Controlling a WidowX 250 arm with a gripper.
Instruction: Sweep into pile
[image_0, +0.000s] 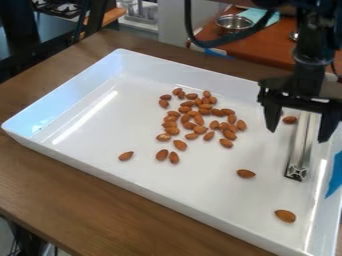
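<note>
Next, my gripper grabs the middle of the silver metal bar, to sweep the scattered almonds into a pile.
The gripper (297, 136) hangs over the right side of the white tray (73, 85), its two fingers spread wide apart. Between and behind them is a silver metal bar (302, 145), whose square end points toward the camera; gaps show on both sides of it. A loose cluster of almonds (199, 120) lies around the tray's middle, left of the gripper. Strays are a left almond (125, 156), a pair of almonds (161, 155) just below the cluster, one almond (246, 173) right of centre, another almond (285, 216) near the front right, and an almond (289, 120) between the fingers in the view.
The tray's raised walls enclose the almonds on a brown wooden table (40, 185). Blue tape (336, 175) is on the tray's right wall. Behind stand an orange-brown surface with a metal bowl (234, 22), and a black cable (227, 40) loops beside the arm.
</note>
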